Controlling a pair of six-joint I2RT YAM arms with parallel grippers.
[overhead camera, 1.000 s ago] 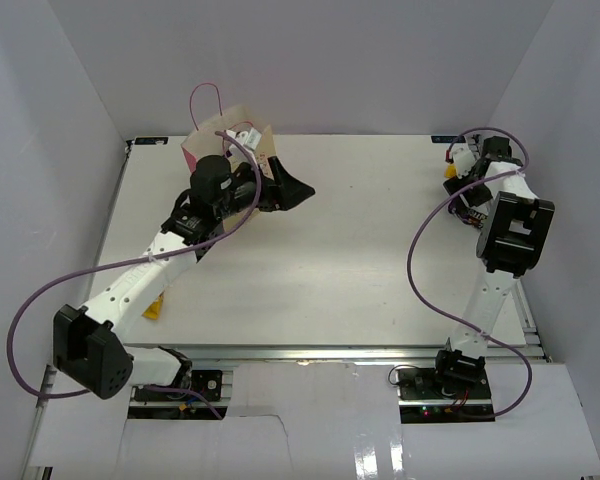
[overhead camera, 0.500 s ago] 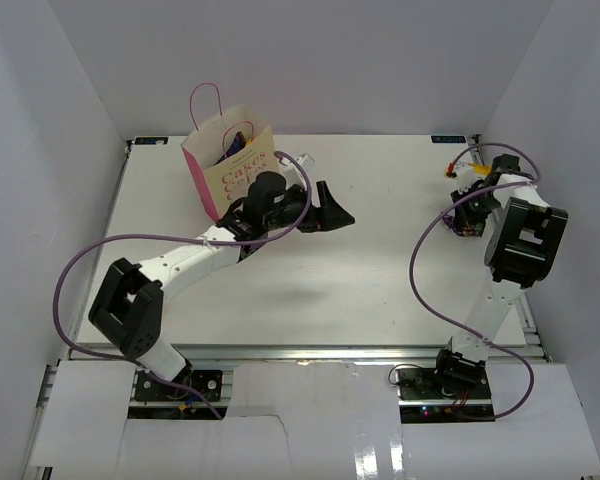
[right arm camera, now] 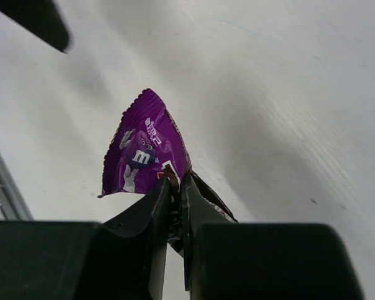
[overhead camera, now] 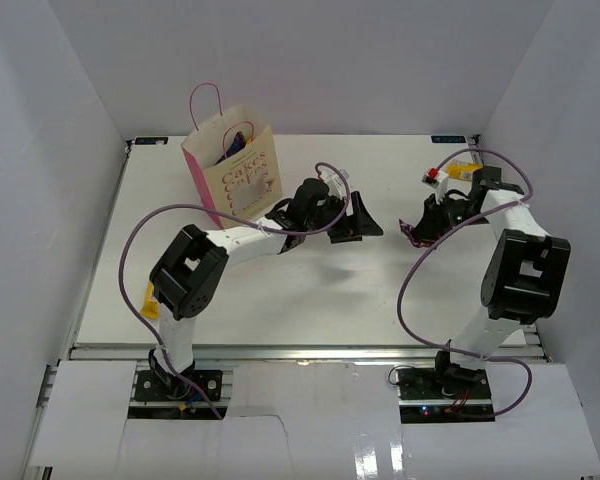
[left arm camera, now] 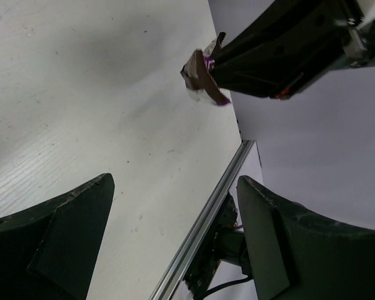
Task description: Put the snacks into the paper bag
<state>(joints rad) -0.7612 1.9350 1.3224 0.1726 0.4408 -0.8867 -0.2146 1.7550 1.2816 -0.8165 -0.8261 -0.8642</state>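
Observation:
My left gripper grips the purple and brown packet by its exposed end [overhead camera: 407, 233] [left arm camera: 195, 74] next, leaving the pinched end free to enter the bag.
The paper bag [overhead camera: 232, 172] stands upright at the back left, beige with pink sides and handles. A blue-purple packet [overhead camera: 236, 146] shows in its mouth. My right gripper [right arm camera: 177, 181] is shut on a small purple and brown snack packet [right arm camera: 144, 145], which hangs above the table right of centre [overhead camera: 410, 232]. My left gripper [overhead camera: 365, 222] is open and empty, just left of that packet and facing it. In the left wrist view the packet [left arm camera: 203, 78] is ahead of the wide-apart fingers [left arm camera: 69, 231]. A small yellow bar [overhead camera: 151, 301] lies by the left arm's elbow.
The left arm stretches from the near left corner past the front of the bag to the table's middle. Purple cables loop around both arms. White walls enclose the table [overhead camera: 310, 290] on three sides, and a metal rail [left arm camera: 206, 231] runs along its edge.
The left arm swung away from the bag, rightward to the table's middle, still open. The right gripper shut on the purple packet at the far right and carried it leftward.

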